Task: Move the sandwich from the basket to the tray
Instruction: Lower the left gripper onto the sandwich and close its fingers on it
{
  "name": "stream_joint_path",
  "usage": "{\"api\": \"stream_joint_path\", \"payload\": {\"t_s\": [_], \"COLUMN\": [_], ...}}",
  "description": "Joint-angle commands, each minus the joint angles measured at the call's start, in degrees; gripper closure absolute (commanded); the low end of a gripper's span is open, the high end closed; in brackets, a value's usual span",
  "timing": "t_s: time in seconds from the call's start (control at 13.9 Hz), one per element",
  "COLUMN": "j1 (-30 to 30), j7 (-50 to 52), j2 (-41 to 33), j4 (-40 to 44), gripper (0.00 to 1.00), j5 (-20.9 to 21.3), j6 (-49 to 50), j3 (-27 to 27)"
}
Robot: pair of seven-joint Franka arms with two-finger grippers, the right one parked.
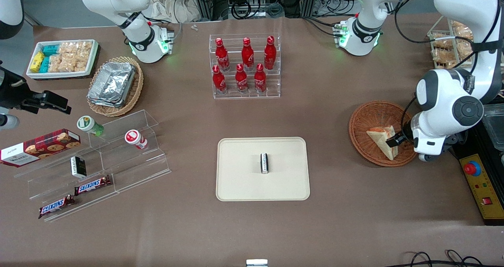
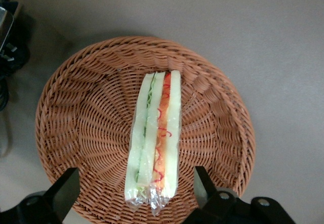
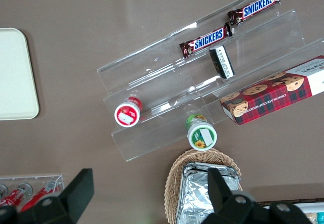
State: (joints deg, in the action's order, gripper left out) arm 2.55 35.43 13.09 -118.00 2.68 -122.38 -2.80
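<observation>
The robot will next grab the sandwich by its film-bunched end (image 1: 380,130) with its left gripper, to set it on the cream tray (image 1: 236,180).
The sandwich (image 1: 382,139) is a pale wedge with an orange-red stripe, wrapped in clear film, standing on edge in the reddish-brown wicker basket (image 1: 364,124). In the left wrist view the sandwich (image 2: 154,138) lies across the basket (image 2: 86,113) middle. My left gripper (image 1: 395,141) hovers just above the basket, open, its fingers (image 2: 65,189) set wide on either side of the sandwich's near end without touching it. The cream tray (image 1: 236,180) lies at the table's middle, toward the parked arm from the basket, with a small black-and-white packet (image 1: 264,163) on it.
A clear rack of red bottles (image 1: 245,66) stands farther from the front camera than the tray. A yellow control box (image 1: 481,188) with a red button sits beside the basket at the table's edge. Acrylic steps with snacks (image 1: 90,164) lie toward the parked arm's end.
</observation>
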Motion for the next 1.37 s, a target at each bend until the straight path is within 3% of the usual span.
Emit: {"api": "stream_joint_path", "payload": {"t_s": [0.0,1.3], "j1": [0.09,-0.79], "j7": [3.49,5.62], "j2": [-2.11,-1.14], "j4": [-4.77,-10.93], "gripper": [0.0,0.0], "j5": [1.01,-3.38], "j6": [-5.04,-12.71], "j3": [0.07,-0.72]}}
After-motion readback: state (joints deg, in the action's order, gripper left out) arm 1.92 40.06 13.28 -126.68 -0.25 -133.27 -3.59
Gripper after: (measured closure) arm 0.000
